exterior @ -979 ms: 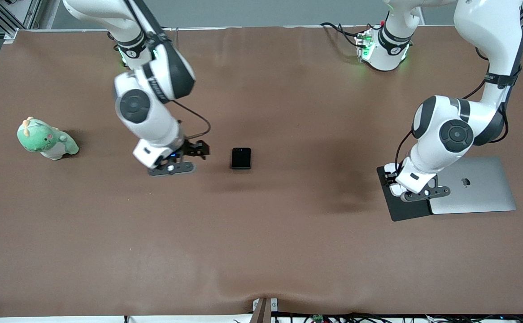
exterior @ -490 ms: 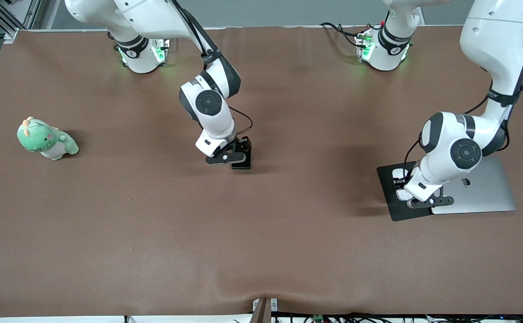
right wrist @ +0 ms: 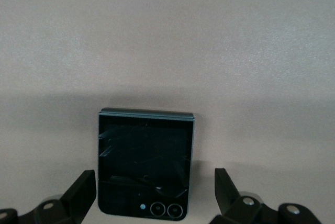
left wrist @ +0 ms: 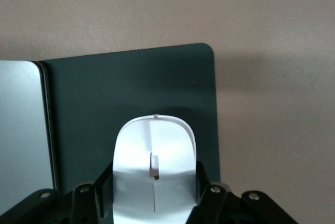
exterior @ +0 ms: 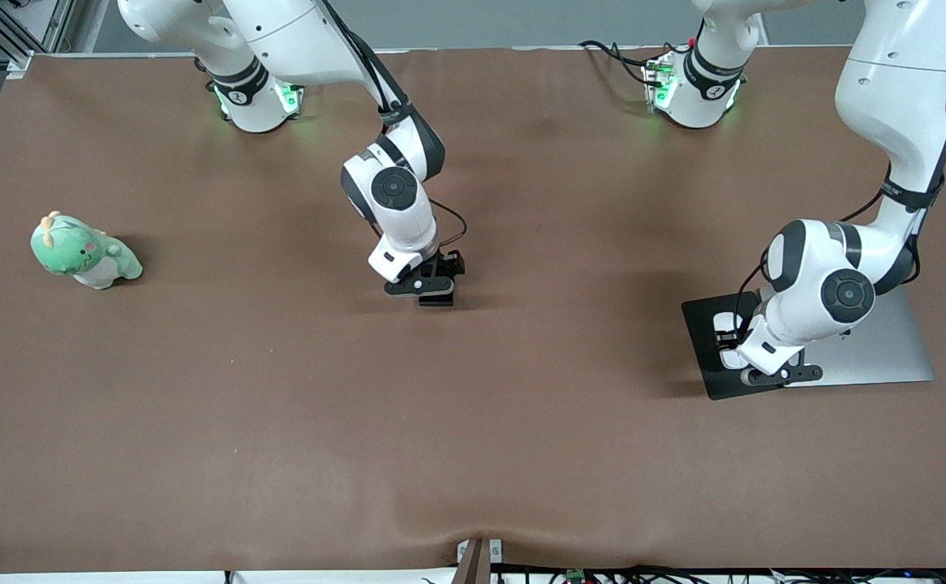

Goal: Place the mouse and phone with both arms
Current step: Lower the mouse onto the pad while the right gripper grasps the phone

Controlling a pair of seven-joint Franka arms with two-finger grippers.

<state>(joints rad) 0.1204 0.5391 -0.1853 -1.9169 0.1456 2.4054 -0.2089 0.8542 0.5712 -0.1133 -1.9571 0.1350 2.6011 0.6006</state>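
The phone (exterior: 437, 301) should go beside the green plush dinosaur (exterior: 84, 251), so my right gripper should next grab the phone by its two long side edges.
The white mouse (left wrist: 154, 171) sits between the fingers of my left gripper (left wrist: 154, 192), which is shut on it. In the front view the left gripper (exterior: 733, 339) holds the mouse (exterior: 724, 321) low over the black mouse pad (exterior: 704, 369); I cannot tell whether it touches. The pad also shows in the left wrist view (left wrist: 104, 98). The black phone (right wrist: 144, 161) lies flat on the brown table, camera lenses up. My right gripper (right wrist: 154, 177) is open, one finger on each side of the phone, not touching it. In the front view the right gripper (exterior: 439, 280) hides most of the phone (exterior: 437, 301).
A closed silver laptop (exterior: 887, 357) lies beside the mouse pad at the left arm's end of the table, and its edge shows in the left wrist view (left wrist: 21, 130). A green plush dinosaur (exterior: 83, 251) stands at the right arm's end.
The right gripper moved across the table to the phone and came down around it. The left gripper moved with the mouse along the pad toward the front camera.
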